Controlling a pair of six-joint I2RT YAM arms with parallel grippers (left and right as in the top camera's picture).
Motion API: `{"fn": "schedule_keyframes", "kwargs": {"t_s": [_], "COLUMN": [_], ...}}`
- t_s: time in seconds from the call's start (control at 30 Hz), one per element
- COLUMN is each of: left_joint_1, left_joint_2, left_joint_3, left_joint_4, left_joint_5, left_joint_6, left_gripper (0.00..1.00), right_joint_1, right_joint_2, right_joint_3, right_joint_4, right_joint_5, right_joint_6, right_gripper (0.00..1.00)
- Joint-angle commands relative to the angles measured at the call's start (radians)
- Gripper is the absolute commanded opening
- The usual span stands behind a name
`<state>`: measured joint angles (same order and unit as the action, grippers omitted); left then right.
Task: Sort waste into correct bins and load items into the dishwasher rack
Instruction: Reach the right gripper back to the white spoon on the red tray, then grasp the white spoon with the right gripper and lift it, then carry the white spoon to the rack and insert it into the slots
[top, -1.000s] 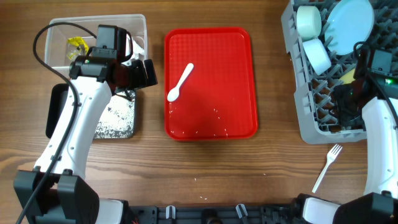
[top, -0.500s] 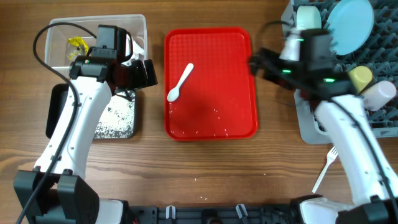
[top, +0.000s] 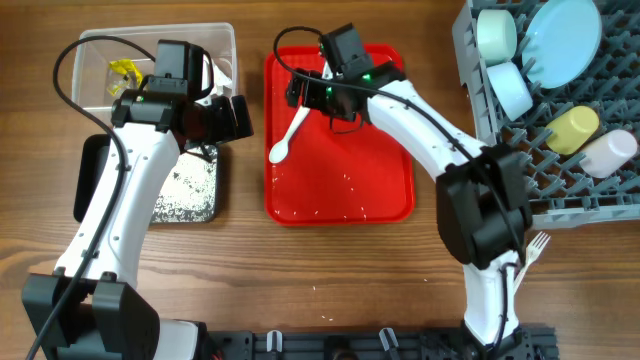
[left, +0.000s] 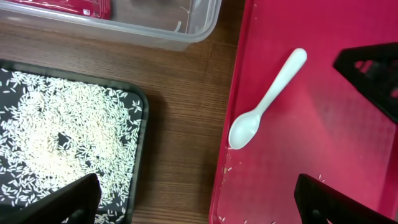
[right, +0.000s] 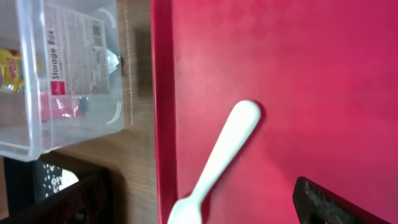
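My right gripper is going to grab the white spoon next across its slim neck near the bowl, so the handle stays free to load lengthwise into the dishwasher rack.
A white spoon (top: 290, 133) lies diagonally on the red tray (top: 340, 190), bowl end near the tray's left rim. My right gripper (top: 303, 88) hovers open just over its handle end. In the right wrist view the spoon (right: 214, 165) runs between my spread fingers (right: 336, 202), untouched. Open and empty, my left gripper (top: 238, 118) hangs over the wood between the black tray (top: 185, 195) of rice and the red tray; its view shows the spoon (left: 266, 101). The grey rack (top: 560, 190) holds two bowls (top: 496, 35), a plate (top: 565, 40), a yellow cup (top: 572, 128) and a pink cup (top: 608, 152).
The clear tub (top: 100, 45) at the back left holds a yellow wrapper (top: 122, 72). Loose rice grains (top: 350, 180) dot the red tray and the table front. A white fork (top: 538, 241) shows beside my right arm's base, partly hidden.
My right arm has swung from the rack leftward to the red tray, jaws now open over the spoon. The yellow and pink cups now show in the rack. The left arm has not moved.
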<state>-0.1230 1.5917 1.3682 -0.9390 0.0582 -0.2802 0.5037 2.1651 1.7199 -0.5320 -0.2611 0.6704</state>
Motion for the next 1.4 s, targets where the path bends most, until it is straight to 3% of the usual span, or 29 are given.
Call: {"fn": "schedule_keyframes", "kwargs": {"t_s": [0.0, 0.33, 0.37, 0.53, 1.0, 1.1, 1.23, 1.37], "left_joint_1": [0.003, 0.003, 0.003, 0.003, 0.003, 0.003, 0.003, 0.003], "left_joint_2": [0.006, 0.006, 0.006, 0.006, 0.006, 0.006, 0.006, 0.006], "left_joint_3": [0.005, 0.005, 0.005, 0.005, 0.005, 0.005, 0.005, 0.005], "left_joint_4": [0.003, 0.003, 0.003, 0.003, 0.003, 0.003, 0.003, 0.003], "left_joint_5": [0.011, 0.011, 0.011, 0.011, 0.011, 0.011, 0.011, 0.011], "left_joint_6": [-0.013, -0.013, -0.013, -0.013, -0.013, -0.013, -0.013, -0.013], "left_gripper": [1.0, 1.0, 1.0, 1.0, 1.0, 1.0, 1.0, 1.0], "right_joint_1": [0.058, 0.112, 0.112, 0.116, 0.137, 0.138, 0.108, 0.014], "right_joint_2": [0.056, 0.156, 0.16, 0.185, 0.221, 0.221, 0.192, 0.068], "right_joint_3": [0.029, 0.027, 0.027, 0.027, 0.026, 0.026, 0.027, 0.027], "right_joint_4": [0.016, 0.019, 0.017, 0.027, 0.084, 0.093, 0.1, -0.014], "right_joint_5": [0.036, 0.073, 0.082, 0.108, 0.134, 0.134, 0.033, 0.035], "right_joint_6": [0.127, 0.31, 0.309, 0.365, 0.402, 0.394, 0.27, 0.159], "right_gripper": [1.0, 0.99, 0.93, 0.41, 0.05, 0.04, 0.04, 0.04]}}
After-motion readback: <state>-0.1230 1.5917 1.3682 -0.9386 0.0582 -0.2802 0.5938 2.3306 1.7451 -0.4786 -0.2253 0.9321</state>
